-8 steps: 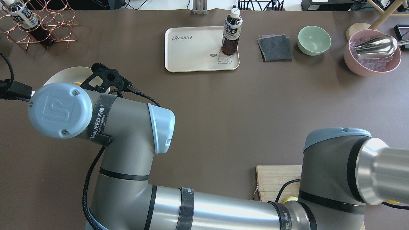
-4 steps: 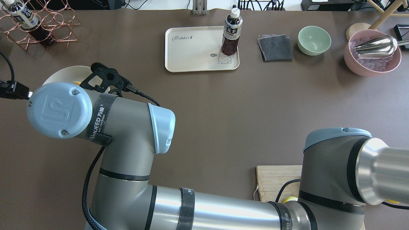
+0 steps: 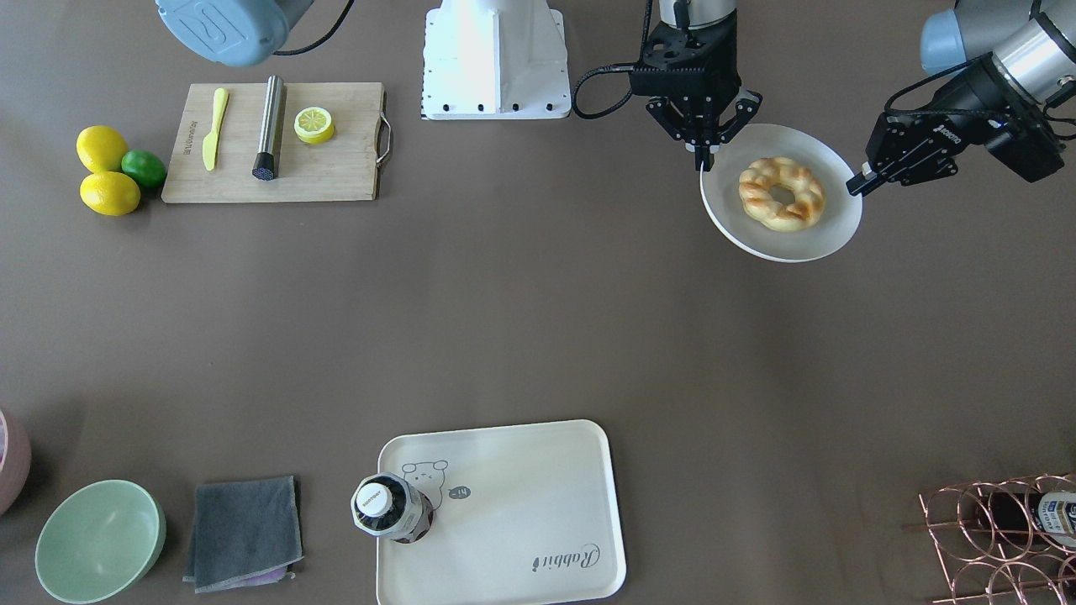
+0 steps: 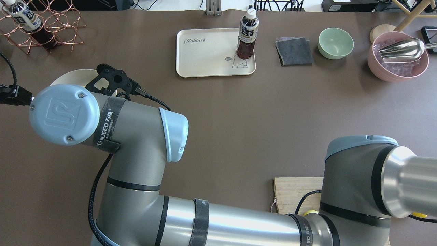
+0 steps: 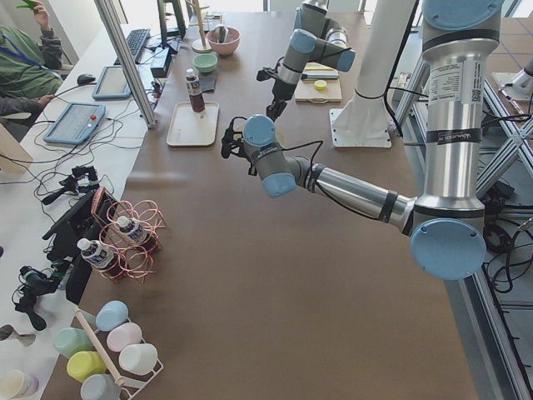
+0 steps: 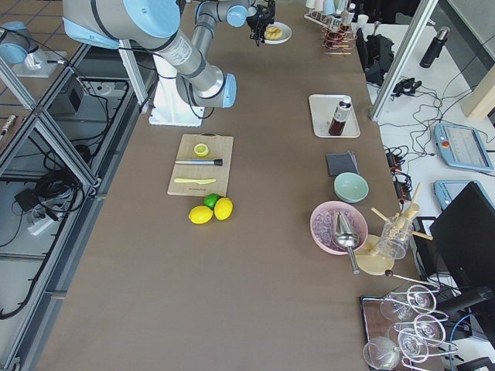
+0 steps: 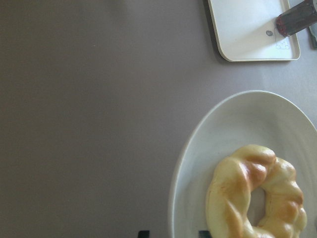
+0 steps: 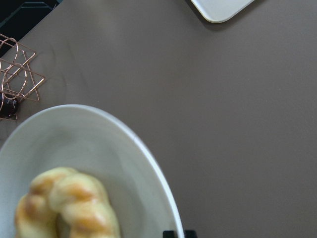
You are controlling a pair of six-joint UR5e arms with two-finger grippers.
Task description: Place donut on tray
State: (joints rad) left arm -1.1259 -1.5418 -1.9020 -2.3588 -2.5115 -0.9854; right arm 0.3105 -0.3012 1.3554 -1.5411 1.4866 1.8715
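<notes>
The left gripper will carry the plate by its bare outer rim [image 3: 859, 197] to the tray next, since the donut [image 3: 761, 189] sits loose in the middle of the wide plate.
The donut [image 3: 761, 189], a golden braided ring, lies on a round off-white plate [image 3: 756, 239] at the robot's left side of the table. My right gripper [image 3: 703, 164] reaches across and is shut on the plate's near rim; the right wrist view shows its tips [image 8: 178, 234] pinching that rim beside the donut [image 8: 74, 203]. My left gripper [image 3: 854, 186] is at the plate's outer rim, closed on it, with its tips [image 7: 173, 233] on either side of the rim. The cream tray [image 3: 521, 487] lies at the far middle, apart from both grippers.
A dark drink bottle [image 3: 391, 508] stands on the tray's corner by the bear drawing. A copper wire rack [image 3: 1000, 529] is at the far left corner. A grey cloth [image 3: 244, 529] and a green bowl [image 3: 101, 538] lie beside the tray. A cutting board [image 3: 336, 168] lies near the base.
My right arm and gripper have shifted slightly away from the robot, and the plate's rim has moved with them. The left gripper has barely moved.
</notes>
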